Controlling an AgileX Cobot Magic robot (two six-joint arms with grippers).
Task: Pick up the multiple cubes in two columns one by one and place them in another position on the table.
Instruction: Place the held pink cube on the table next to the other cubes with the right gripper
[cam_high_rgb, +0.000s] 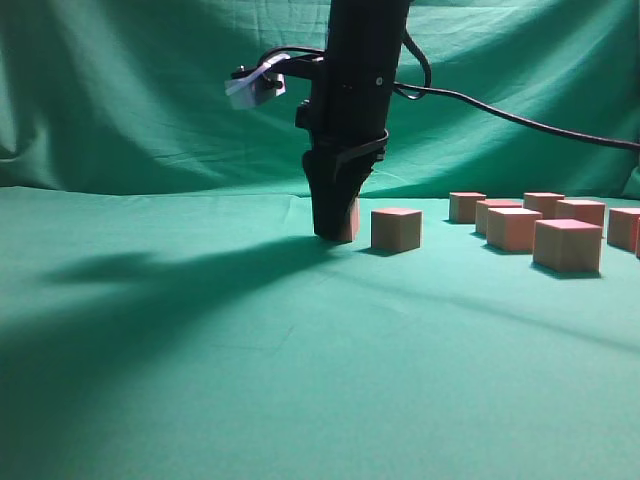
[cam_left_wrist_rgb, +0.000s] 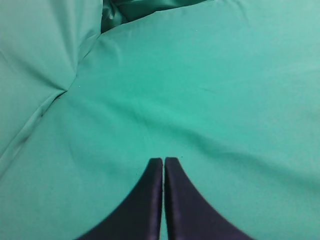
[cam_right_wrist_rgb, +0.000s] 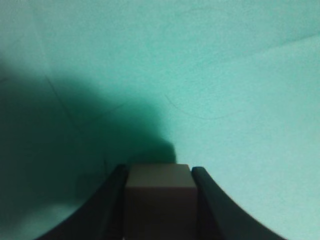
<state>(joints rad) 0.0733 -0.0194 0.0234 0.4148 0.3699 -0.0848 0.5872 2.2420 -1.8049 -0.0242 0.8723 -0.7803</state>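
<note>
The held cube's base is down at the cloth, so I will open my right gripper to let go, and the cube would stay standing.
My right gripper (cam_high_rgb: 335, 232) reaches straight down to the table (cam_high_rgb: 300, 380) and is shut on one cube (cam_high_rgb: 351, 222), which stands on or just above the cloth. In the right wrist view that cube (cam_right_wrist_rgb: 159, 200) fills the gap between the black fingers of the gripper (cam_right_wrist_rgb: 159, 170). A second cube (cam_high_rgb: 396, 229) stands just to its right. Several more cubes (cam_high_rgb: 567, 245) stand in two columns at the right. My left gripper (cam_left_wrist_rgb: 163, 160) hangs shut and empty above bare teal cloth; the exterior view does not show it.
A wrinkled green backdrop (cam_high_rgb: 150, 100) hangs behind the table. A black cable (cam_high_rgb: 520, 122) runs from the right arm off to the right. The arm casts a broad shadow (cam_high_rgb: 150, 290) over the left half of the cloth.
</note>
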